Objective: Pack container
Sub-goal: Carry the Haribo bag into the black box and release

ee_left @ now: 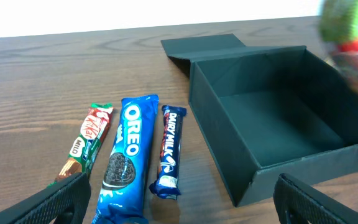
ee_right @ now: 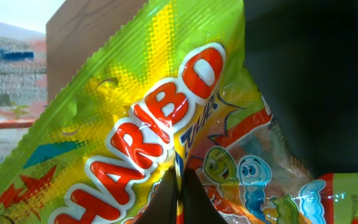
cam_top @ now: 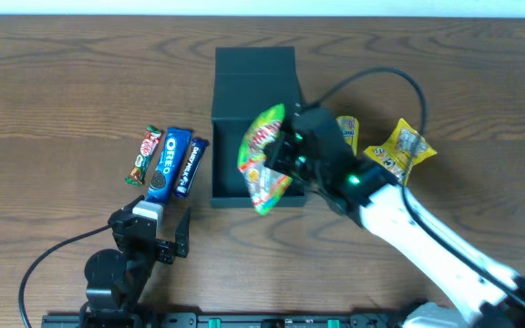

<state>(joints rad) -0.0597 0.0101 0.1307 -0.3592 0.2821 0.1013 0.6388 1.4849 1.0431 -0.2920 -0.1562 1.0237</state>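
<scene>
The bag's lower end (cam_top: 264,207) overhangs the container's front rim (cam_top: 232,202), so my right gripper should keep hold of the Haribo bag and lower it about 6 cm first, then let go of it inside the container.
The dark teal container (cam_top: 231,187) stands open at the table's middle, its flap lid (cam_top: 254,66) folded back; it also shows in the left wrist view (ee_left: 229,162). Its floor looks bare. My right gripper (cam_top: 283,150) is shut on a green Haribo bag (cam_top: 262,157) and holds it over the container's right side. The bag fills the right wrist view (ee_right: 142,130), pinched between the fingers (ee_right: 180,196). My left gripper (cam_top: 167,232) is open and empty, near the front edge, short of the snack bars.
A KitKat bar (cam_top: 143,155), an Oreo pack (cam_top: 167,164) and a Dairy Milk bar (cam_top: 189,167) lie side by side left of the container. Two yellow snack packets (cam_top: 403,151) (cam_top: 347,133) lie right of it, partly behind the right arm.
</scene>
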